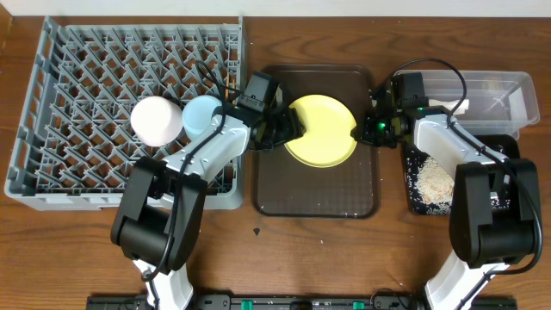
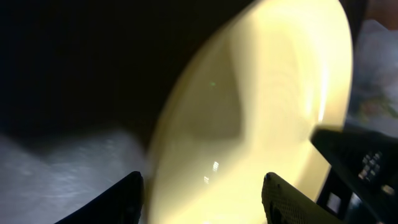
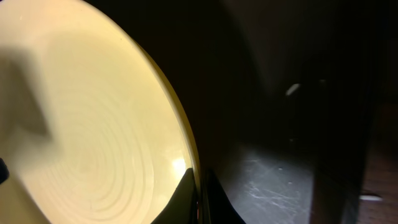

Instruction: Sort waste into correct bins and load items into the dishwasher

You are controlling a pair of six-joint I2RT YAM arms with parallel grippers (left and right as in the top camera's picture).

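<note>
The left gripper will next grip the pale-yellow plate (image 1: 320, 129) by the rim opposite the right gripper, so the plate's far edge stays free to load into the rack.
The pale-yellow plate (image 1: 320, 129) is over the brown serving tray (image 1: 314, 194) and looks tilted up off it. My right gripper (image 1: 360, 129) is shut on the plate's right rim; in the right wrist view the fingers (image 3: 200, 193) pinch the rim of the plate (image 3: 93, 124). My left gripper (image 1: 288, 131) is open at the plate's left rim; in the left wrist view its fingers (image 2: 205, 199) stand either side of the plate (image 2: 267, 93). A white bowl (image 1: 155, 119) and a light-blue bowl (image 1: 202, 112) sit in the grey dish rack (image 1: 86, 86).
The clear tub (image 1: 491, 90) at the back right holds a white paper wrapper (image 1: 452, 106). The black tray (image 1: 416, 200) in front of it holds rice-like crumbs (image 1: 433, 181). The cup, chopsticks and sachet are out of view.
</note>
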